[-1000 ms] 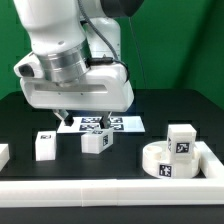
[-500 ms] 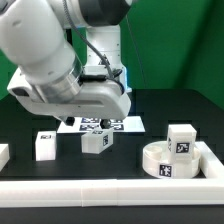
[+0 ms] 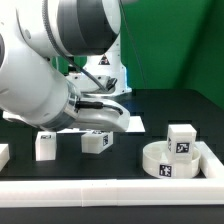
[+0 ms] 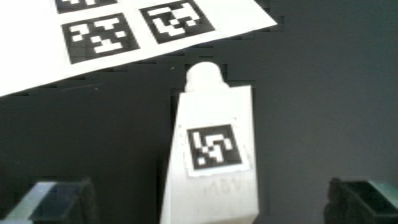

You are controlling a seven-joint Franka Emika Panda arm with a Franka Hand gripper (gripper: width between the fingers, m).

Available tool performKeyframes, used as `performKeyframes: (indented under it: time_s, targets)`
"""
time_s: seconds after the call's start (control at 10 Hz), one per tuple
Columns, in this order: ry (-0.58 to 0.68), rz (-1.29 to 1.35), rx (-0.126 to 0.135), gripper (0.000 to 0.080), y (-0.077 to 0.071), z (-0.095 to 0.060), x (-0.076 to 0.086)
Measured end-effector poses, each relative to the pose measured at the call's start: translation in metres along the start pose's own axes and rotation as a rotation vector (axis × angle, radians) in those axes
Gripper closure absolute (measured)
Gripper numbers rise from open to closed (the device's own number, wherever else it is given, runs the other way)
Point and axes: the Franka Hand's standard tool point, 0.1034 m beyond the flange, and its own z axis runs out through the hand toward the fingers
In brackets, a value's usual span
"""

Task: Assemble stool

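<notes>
Next, my gripper takes hold of the leg block by its square end [image 3: 91, 143], so its rounded end stays free to enter the round white seat [image 3: 165, 160].
In the wrist view a white leg block [image 4: 214, 140] with a rounded tip and a square tag lies on the black table. It sits between my gripper's [image 4: 210, 203] two dark fingers [image 4: 50, 200], which stand wide apart and do not touch it. In the exterior view the round white seat [image 3: 165, 160] sits at the right with a leg block [image 3: 181, 138] standing in it. Two more leg blocks [image 3: 45, 145] [image 3: 96, 142] lie flat left of centre. My arm's bulk hides the fingers there.
The marker board [image 3: 112, 125] lies behind the middle blocks and also shows in the wrist view [image 4: 107, 40]. A long white rail [image 3: 110, 190] runs along the front edge. Another white piece [image 3: 3, 153] sits at the far left edge.
My arm has swung and tilted toward the exterior view's left and come lower, and now fills more of that view. The seat and leg blocks have not moved.
</notes>
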Motion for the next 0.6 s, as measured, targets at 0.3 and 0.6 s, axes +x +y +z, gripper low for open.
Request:
performKeyframes:
  time_s: [0.3, 0.6]
  targets:
    - [0.007, -0.003, -0.004, 0.0151, -0.003, 0.003, 0.003]
    - [0.005, 0.000, -0.017, 0.0151, -0.005, 0.020, 0.010]
